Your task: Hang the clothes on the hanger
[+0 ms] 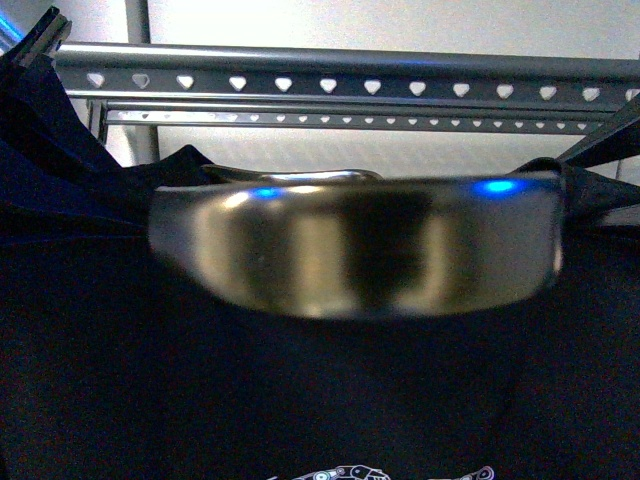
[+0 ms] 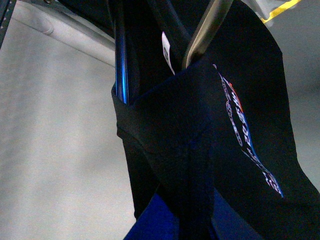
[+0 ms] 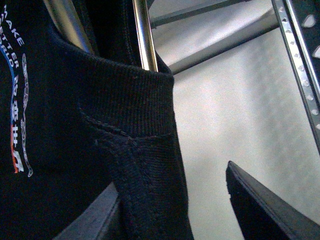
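Observation:
The ribbed collar [image 3: 140, 125] stands up between the open fingers of my right gripper, and the shirt's body [image 3: 57, 150] hangs loose. I will grab the clothes by that collar next with my right gripper.
The clothes [image 1: 320, 400], a black T-shirt with a small white print, fill the lower front view. A grey rack rail with heart-shaped holes runs across the top behind them. A shiny curved metal piece [image 1: 350, 245] sits at the shirt's neck, close to the camera and blurred. My left gripper [image 2: 185, 220] is shut on a fold of the clothes [image 2: 200, 125]; its blue fingers [image 2: 155, 220] barely show under the cloth. My right gripper [image 3: 175, 210] is open, with the ribbed collar [image 3: 140, 125] between its fingers [image 3: 265, 210], lying against one.
Thin metal rods [image 2: 202, 32] [image 3: 142, 35] run into the shirt's neck opening. A second perforated rail [image 1: 350, 120] lies just below the top rail. The rack rail also shows in the right wrist view [image 3: 300, 65]. A pale wall lies behind.

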